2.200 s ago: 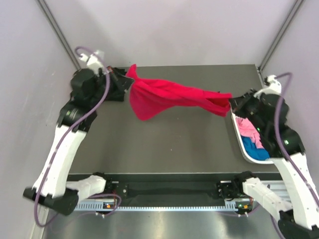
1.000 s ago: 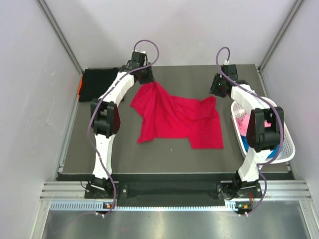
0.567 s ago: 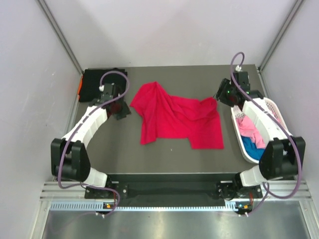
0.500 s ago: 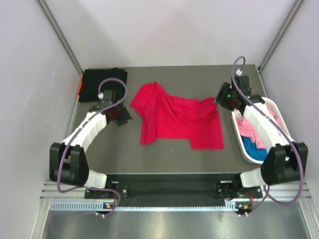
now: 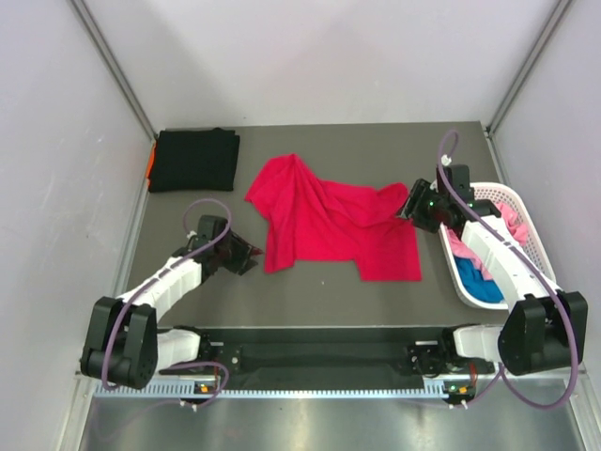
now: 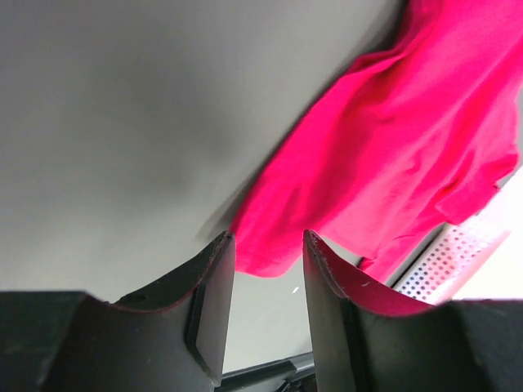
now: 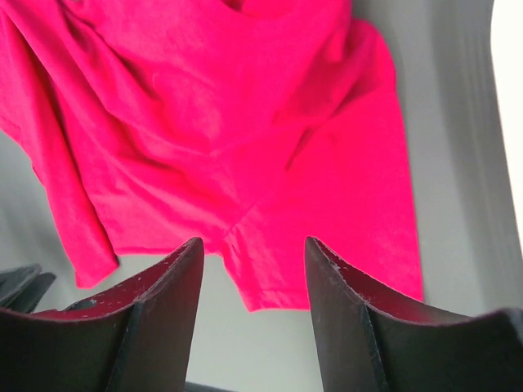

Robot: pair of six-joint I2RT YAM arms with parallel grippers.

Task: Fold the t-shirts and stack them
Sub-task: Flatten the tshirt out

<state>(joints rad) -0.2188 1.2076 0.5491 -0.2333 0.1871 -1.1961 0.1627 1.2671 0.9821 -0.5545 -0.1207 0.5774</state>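
The red t-shirt [image 5: 329, 221] is rumpled, so I should next grab it by its front corner [image 5: 278, 265] with my left gripper to spread it flat and fold it.
A bright red t-shirt [image 5: 329, 221] lies rumpled and partly spread in the middle of the table. My left gripper [image 5: 246, 256] hovers low beside its front left corner, open and holding nothing. In the left wrist view that corner of the red shirt [image 6: 392, 147] lies just beyond the left gripper [image 6: 267, 238]. My right gripper [image 5: 406, 209] sits at the shirt's right edge, open and empty. In the right wrist view the right gripper [image 7: 252, 242] stands above the red cloth [image 7: 245, 122]. A folded black shirt [image 5: 194, 160] lies at the back left, over an orange edge [image 5: 150, 164].
A white lattice basket [image 5: 540, 258] stands at the right edge of the table, holding a pink shirt [image 5: 462, 240] and a blue shirt [image 5: 479, 282]. Grey walls close in the left, back and right sides.
Both grippers let go of the red shirt's far corners and came down toward the table. The left one is now by the shirt's front left corner, the right one by its right edge.
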